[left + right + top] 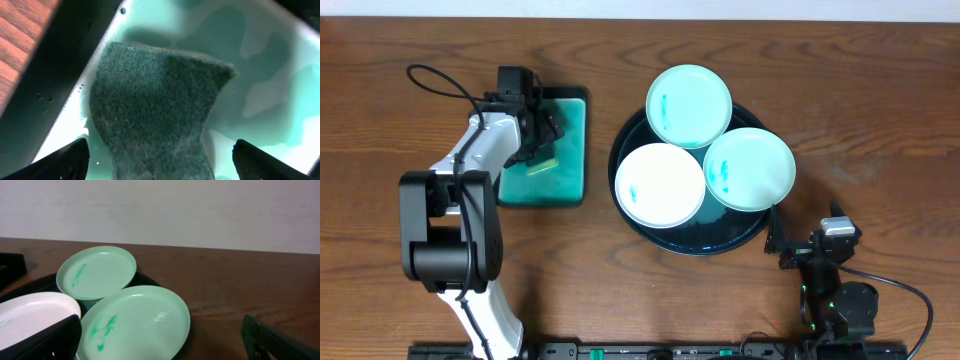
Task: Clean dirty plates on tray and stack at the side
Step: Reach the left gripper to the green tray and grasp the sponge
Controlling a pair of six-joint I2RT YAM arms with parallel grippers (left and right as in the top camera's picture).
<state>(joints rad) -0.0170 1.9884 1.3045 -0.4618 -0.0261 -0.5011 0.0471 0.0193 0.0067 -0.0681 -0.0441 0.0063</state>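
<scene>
The dark green sponge (155, 100) should be grabbed next by my left gripper across its long sides, so that its far end stays free to clean dirty plates.
Three plates lie on the round black tray (705, 243). The back plate (689, 106) and the right plate (749, 168) are pale aqua with teal smears. The left plate (660, 185) is white with a faint smear. My left gripper (542, 140) is down in the teal rectangular tray, open, its fingers (160, 167) on either side of a dark green sponge (155, 100). My right gripper (782, 243) is open and empty at the black tray's front right edge. Its wrist view shows the fingers (165, 342) facing the right plate (132, 325), with the back plate (96, 272) and white plate (30, 317) beyond.
The teal rectangular tray (570, 175) with black rim stands left of the round tray and holds pale soapy water (260, 75). Bare brown wood tabletop (880, 130) lies right of the round tray and along the front.
</scene>
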